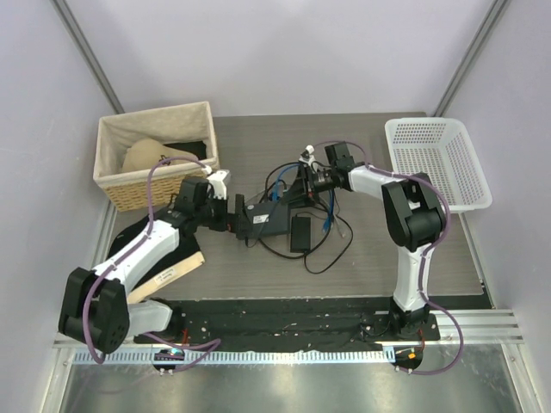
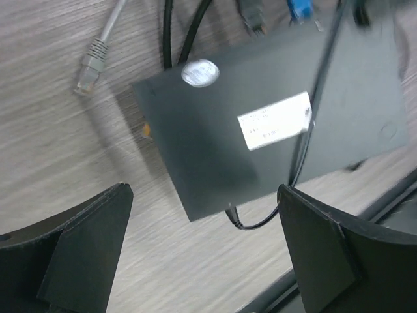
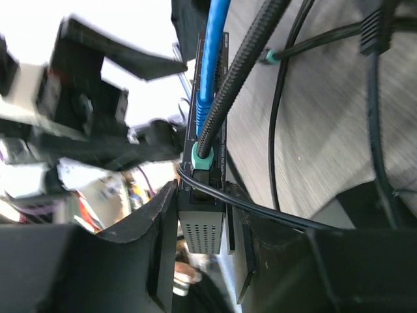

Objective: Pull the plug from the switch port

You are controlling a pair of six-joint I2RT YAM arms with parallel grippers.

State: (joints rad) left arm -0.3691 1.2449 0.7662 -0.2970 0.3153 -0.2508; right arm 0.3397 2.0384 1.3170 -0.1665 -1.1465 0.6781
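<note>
My left gripper will take the switch (image 1: 263, 222) across both flat sides at its end opposite my right gripper, leaving the side with the ports free for plug pulling.
The flat black switch (image 1: 263, 222) with its white label (image 2: 273, 120) lies mid-table. The bright-blue cable (image 3: 212, 59) runs into the switch's port face (image 3: 195, 140). Its plug (image 3: 199, 117) sits in a port, half hidden by a braided black cable with a teal plug (image 3: 203, 160). My right gripper (image 3: 203, 195) is closed around the switch's end, one finger on each flat face; in the top view it (image 1: 303, 182) is at the far edge. My left gripper (image 2: 205, 241) is open and empty above the switch's near corner (image 1: 234, 213). A thin black cord (image 2: 231, 212) enters that edge.
A black adapter brick (image 1: 300, 232) and loose black cords lie right of the switch. A loose grey network plug (image 2: 88, 68) lies beside it. A wicker basket (image 1: 155, 155) stands back left, a white plastic basket (image 1: 435, 163) back right. A wooden board (image 1: 172, 271) lies under the left arm.
</note>
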